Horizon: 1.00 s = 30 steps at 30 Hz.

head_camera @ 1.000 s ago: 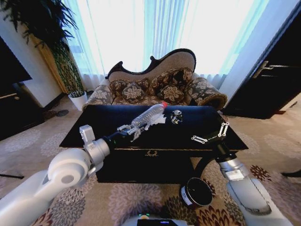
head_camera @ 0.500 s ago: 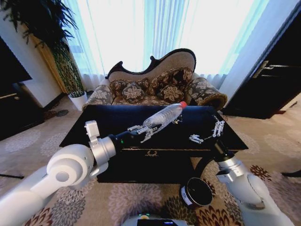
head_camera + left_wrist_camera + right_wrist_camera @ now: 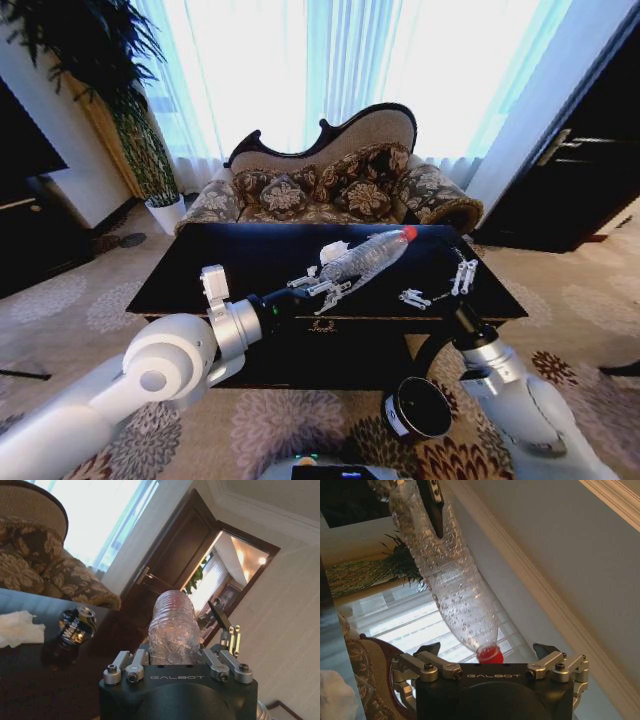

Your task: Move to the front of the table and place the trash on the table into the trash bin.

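My right gripper reaches the clear plastic bottle next and grips its end with the red cap (image 3: 405,236) to carry the bottle over to the black trash bin (image 3: 415,408).
My left gripper (image 3: 325,288) is shut on a clear plastic bottle (image 3: 365,258) with a red cap, held level above the dark table (image 3: 200,270). The left wrist view has the bottle (image 3: 172,627) standing between that gripper's (image 3: 175,661) fingers. My right gripper (image 3: 437,285) is open over the table's right end, a short way from the cap. In the right wrist view the red cap (image 3: 490,653) points into its open fingers. A white tissue wad (image 3: 333,248) and a crumpled dark drink can (image 3: 75,627) lie on the table. The black trash bin (image 3: 415,408) stands on the carpet by the right arm.
An ornate patterned sofa (image 3: 330,185) stands behind the table before bright curtains. A potted plant (image 3: 150,160) is at the back left, and a dark wooden door (image 3: 570,170) on the right. Patterned carpet surrounds the table.
My left arm has carried the bottle to the right and slightly nearer to me, bringing its cap close to the right gripper. The right gripper has shifted a little and stays open.
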{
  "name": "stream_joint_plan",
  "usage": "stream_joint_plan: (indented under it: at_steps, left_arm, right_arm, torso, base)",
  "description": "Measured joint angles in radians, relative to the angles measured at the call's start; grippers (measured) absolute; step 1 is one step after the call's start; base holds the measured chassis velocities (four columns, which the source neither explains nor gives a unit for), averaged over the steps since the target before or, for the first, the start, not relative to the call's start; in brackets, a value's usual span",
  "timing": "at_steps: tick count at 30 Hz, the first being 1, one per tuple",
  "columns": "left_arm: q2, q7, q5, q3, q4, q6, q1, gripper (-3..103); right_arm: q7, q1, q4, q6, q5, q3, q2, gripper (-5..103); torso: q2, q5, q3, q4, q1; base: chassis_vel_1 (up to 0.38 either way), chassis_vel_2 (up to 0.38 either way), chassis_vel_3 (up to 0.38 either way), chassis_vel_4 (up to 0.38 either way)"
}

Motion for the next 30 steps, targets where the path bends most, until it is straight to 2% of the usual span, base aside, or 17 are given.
stream_joint_plan:
  at_steps: [6,9,14,21,22,23,26,29,30]
  left_arm:
    - [-0.019,-0.001,0.033,0.069,0.001,-0.003,-0.018,36]
    - [-0.036,0.001,0.058,0.145,0.001,-0.006,-0.054,36]
    - [-0.074,0.001,0.059,0.222,0.001,-0.005,-0.117,36]
    - [-0.078,0.001,0.058,0.236,0.002,-0.005,-0.117,36]
    - [-0.078,0.001,0.058,0.236,0.002,-0.004,-0.113,36]
    - [-0.078,0.002,0.058,0.236,0.002,-0.004,-0.111,36]
    - [-0.079,0.003,0.059,0.237,0.001,-0.003,-0.108,36]
    - [-0.079,0.005,0.060,0.235,0.001,-0.003,-0.102,36]
    - [-0.077,0.007,0.060,0.231,0.001,-0.003,-0.096,36]
  right_arm:
    - [-0.003,-0.012,0.022,-0.001,-0.026,-0.012,0.033,100]
    - [-0.006,-0.023,0.037,-0.001,-0.035,-0.015,0.055,100]
    - [-0.006,-0.045,0.053,-0.001,-0.035,-0.001,0.089,100]
    - [-0.006,-0.055,0.055,0.001,-0.033,0.001,0.102,101]
    - [-0.006,-0.057,0.055,0.003,-0.033,0.001,0.104,96]
    - [-0.006,-0.058,0.055,0.004,-0.033,0.001,0.106,96]
    - [-0.005,-0.059,0.055,0.006,-0.032,0.001,0.112,80]
    - [-0.006,-0.061,0.055,0.009,-0.031,0.000,0.116,76]
    - [-0.006,-0.065,0.055,0.010,-0.024,-0.003,0.120,70]
  torso:
    - [0.000,0.0000,0.000,0.0000,0.000]
    - [0.000,0.0000,0.000,0.0000,0.000]
    - [0.000,0.0001,0.000,-0.0004,0.000]
    - [0.000,0.0000,0.000,0.0000,0.000]
    - [0.000,0.0000,0.000,0.0000,0.000]
    - [0.000,-0.0001,0.000,0.0000,0.000]
    - [0.000,0.0000,0.000,0.0000,0.000]
    - [0.000,0.0000,0.000,0.0000,0.000]
    - [0.000,0.0000,0.000,0.0000,0.000]
  base:
    - [0.000,0.000,0.000,0.000]
    - [0.000,0.000,0.000,0.000]
    - [0.000,0.000,0.000,0.000]
    - [0.000,0.000,0.000,0.000]
    - [0.000,0.000,0.000,0.000]
    - [0.000,0.000,0.000,0.000]
    - [0.000,0.000,0.000,0.000]
    - [0.000,0.000,0.000,0.000]
    - [0.000,0.000,0.000,0.000]
